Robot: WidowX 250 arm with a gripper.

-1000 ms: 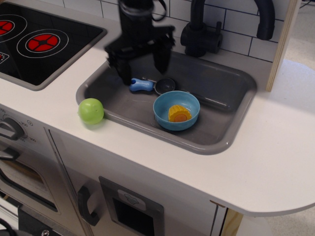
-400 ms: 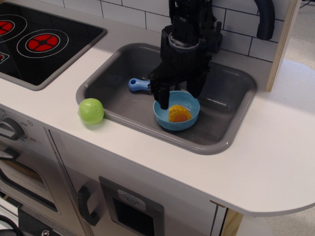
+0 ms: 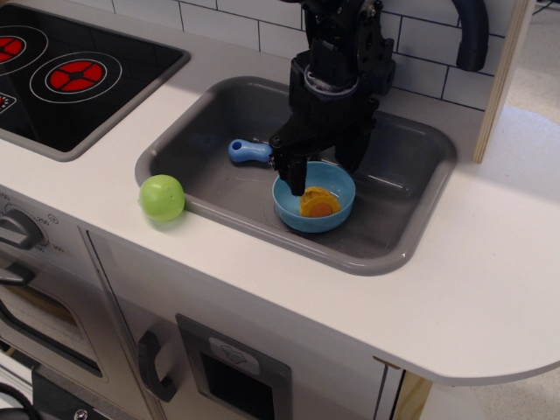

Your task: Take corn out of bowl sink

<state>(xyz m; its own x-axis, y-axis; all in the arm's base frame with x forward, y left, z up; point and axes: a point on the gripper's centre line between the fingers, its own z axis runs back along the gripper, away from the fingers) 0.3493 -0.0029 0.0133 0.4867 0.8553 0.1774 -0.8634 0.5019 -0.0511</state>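
Observation:
The light blue bowl (image 3: 302, 216) needs to be emptied, so next my gripper should grab the corn by its yellow body (image 3: 314, 197) behind the cut end.
The yellow corn (image 3: 318, 202) with its orange cut end lies inside the light blue bowl (image 3: 302, 216), which stands in the grey sink (image 3: 385, 245). My black gripper (image 3: 321, 175) hangs straight above the bowl, open. Its left finger (image 3: 295, 178) reaches down at the bowl's left inner edge beside the corn; the right finger (image 3: 350, 156) stands at the bowl's back right rim. The corn sits between the fingers and nothing is gripped.
A small dark pan with a blue handle (image 3: 249, 151) lies in the sink behind the bowl, mostly hidden by the gripper. A green ball (image 3: 162, 197) rests on the counter at the sink's left rim. A black faucet (image 3: 468, 35) stands behind; the stove (image 3: 79, 74) is left.
The gripper swung from the sink's back left to over the bowl, then dropped slightly, its left finger now inside the bowl rim. Corn and bowl have not moved.

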